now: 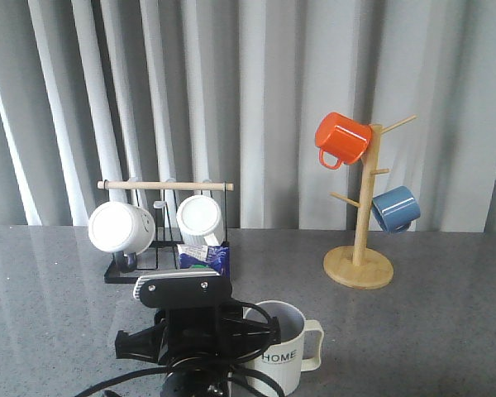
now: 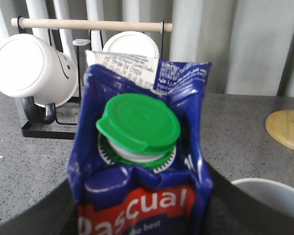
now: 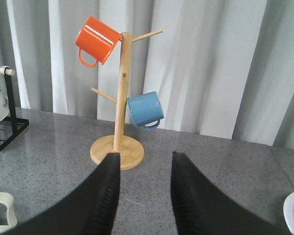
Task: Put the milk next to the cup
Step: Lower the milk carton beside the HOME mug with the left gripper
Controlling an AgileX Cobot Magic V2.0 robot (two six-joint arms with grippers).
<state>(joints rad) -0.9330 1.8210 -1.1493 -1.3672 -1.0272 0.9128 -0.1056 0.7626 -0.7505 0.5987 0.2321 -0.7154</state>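
Note:
My left gripper opens now, since the carton (image 1: pixel 204 258) is upright, low over the table, close beside the cup (image 1: pixel 279 347), so the milk would stand.
The milk (image 2: pixel 137 147) is a blue carton with a green round cap and a red "Pascual" band. It fills the left wrist view, upright between my left gripper's (image 2: pixel 139 200) dark fingers, which are shut on its sides. In the front view only the carton's top (image 1: pixel 205 258) shows above my left arm (image 1: pixel 182 291), just left of the cup (image 1: pixel 279 347). The cup is a pale ribbed mug marked "HOME", handle to the right; its rim also shows in the left wrist view (image 2: pixel 272 192). My right gripper (image 3: pixel 144 164) is open and empty above bare table, facing the mug tree.
A black rack with a wooden bar (image 1: pixel 165 186) holds white mugs (image 1: pixel 120 227) behind the milk. A wooden mug tree (image 1: pixel 360 266) at the right carries an orange mug (image 1: pixel 341 139) and a blue mug (image 1: pixel 395 208). A grey curtain hangs behind the table.

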